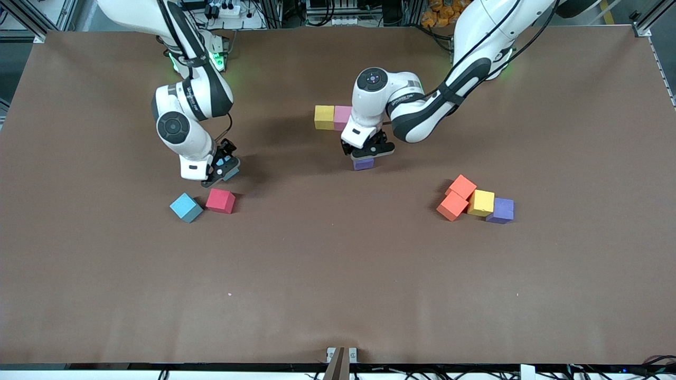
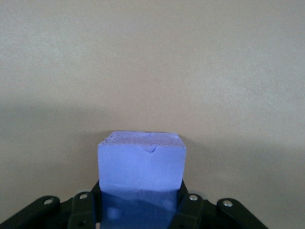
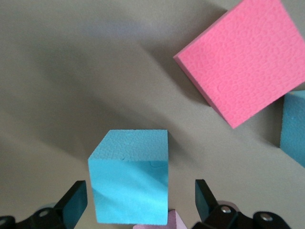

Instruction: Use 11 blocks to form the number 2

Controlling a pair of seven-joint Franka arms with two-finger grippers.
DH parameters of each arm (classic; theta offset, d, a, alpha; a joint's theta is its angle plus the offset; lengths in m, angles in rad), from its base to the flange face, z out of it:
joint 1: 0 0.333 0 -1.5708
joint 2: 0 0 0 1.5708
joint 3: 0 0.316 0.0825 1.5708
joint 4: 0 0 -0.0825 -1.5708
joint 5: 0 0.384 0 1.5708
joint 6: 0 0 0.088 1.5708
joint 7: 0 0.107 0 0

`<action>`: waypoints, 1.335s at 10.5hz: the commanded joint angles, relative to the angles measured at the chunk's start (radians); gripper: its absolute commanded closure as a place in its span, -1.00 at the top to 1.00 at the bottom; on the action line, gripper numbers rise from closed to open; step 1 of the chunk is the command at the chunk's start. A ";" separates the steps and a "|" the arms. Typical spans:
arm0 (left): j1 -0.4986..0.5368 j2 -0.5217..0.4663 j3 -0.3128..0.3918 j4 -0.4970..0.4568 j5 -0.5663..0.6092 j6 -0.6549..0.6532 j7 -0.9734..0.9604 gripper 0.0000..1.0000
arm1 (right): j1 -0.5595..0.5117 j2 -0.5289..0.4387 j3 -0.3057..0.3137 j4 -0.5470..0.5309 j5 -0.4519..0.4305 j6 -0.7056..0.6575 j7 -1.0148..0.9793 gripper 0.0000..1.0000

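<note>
Next, my right gripper grabs the light blue cube's opposite sides to set that cube beside the purple cube (image 1: pixel 363 164) in the number 2.
My left gripper (image 1: pixel 369 153) is shut on a purple cube (image 1: pixel 363 163) (image 2: pixel 141 161), low at the table's middle. That cube is just nearer to the front camera than a yellow cube (image 1: pixel 324 117) and a pink cube (image 1: pixel 342 117), which touch side by side. No number 2 is in view. My right gripper (image 1: pixel 222 168) (image 3: pixel 140 195) is open around a light blue cube (image 3: pixel 129 176), with a gap at each finger. A pinkish corner (image 3: pixel 159 222) shows under it. Close by lie a red cube (image 1: pixel 221 200) (image 3: pixel 243 59) and another light blue cube (image 1: pixel 186 207) (image 3: pixel 293 126).
Toward the left arm's end of the table a cluster holds two orange cubes (image 1: pixel 463 186) (image 1: pixel 452 206), a yellow cube (image 1: pixel 481 202) and a purple cube (image 1: pixel 501 210). The brown table (image 1: pixel 338 285) runs wide toward the front camera.
</note>
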 commanded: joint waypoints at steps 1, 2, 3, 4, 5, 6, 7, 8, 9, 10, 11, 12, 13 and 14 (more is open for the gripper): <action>0.007 -0.021 -0.005 -0.031 0.035 0.043 -0.024 -0.72 | -0.010 0.007 0.009 -0.040 -0.014 0.068 -0.009 1.00; 0.004 -0.019 -0.005 -0.031 0.036 0.049 -0.024 -0.72 | -0.012 0.013 0.009 -0.046 -0.014 0.084 -0.009 1.00; 0.000 -0.018 -0.005 -0.034 0.047 0.052 -0.026 -0.72 | -0.012 0.015 0.009 -0.052 -0.014 0.091 -0.008 1.00; -0.002 -0.010 -0.005 -0.039 0.054 0.052 -0.024 -0.72 | -0.012 0.018 0.009 -0.052 -0.014 0.092 -0.008 1.00; -0.002 -0.009 -0.006 -0.045 0.071 0.052 -0.026 -0.72 | -0.012 0.018 0.009 -0.052 -0.014 0.094 -0.008 1.00; -0.002 -0.009 -0.005 -0.054 0.094 0.055 -0.026 -0.72 | -0.012 0.018 0.009 -0.052 -0.014 0.094 -0.005 0.95; -0.001 -0.009 -0.005 -0.066 0.108 0.066 -0.026 -0.72 | -0.012 0.018 0.009 -0.052 -0.013 0.092 -0.003 0.45; -0.001 -0.009 -0.006 -0.068 0.113 0.069 -0.026 -0.72 | -0.012 0.018 0.009 -0.051 -0.013 0.092 -0.002 0.11; -0.001 -0.009 -0.005 -0.068 0.113 0.070 -0.026 -0.72 | -0.012 0.015 0.009 -0.048 -0.013 0.089 0.000 0.00; -0.002 -0.007 -0.005 -0.071 0.113 0.070 -0.024 -0.72 | -0.014 0.001 0.007 -0.045 -0.013 0.076 0.000 0.00; -0.004 -0.009 -0.006 -0.080 0.125 0.070 -0.024 -0.72 | -0.018 -0.011 0.007 -0.045 -0.013 0.071 -0.002 0.00; -0.002 -0.009 -0.006 -0.088 0.136 0.070 -0.026 -0.72 | -0.020 -0.022 0.007 -0.040 -0.013 0.062 -0.005 0.00; -0.002 -0.009 -0.006 -0.089 0.136 0.070 -0.026 -0.71 | -0.020 -0.032 0.009 -0.034 -0.011 0.046 -0.002 0.01; -0.005 -0.009 -0.006 -0.091 0.136 0.070 -0.024 -0.68 | -0.020 -0.042 0.009 -0.020 -0.010 0.011 0.001 0.03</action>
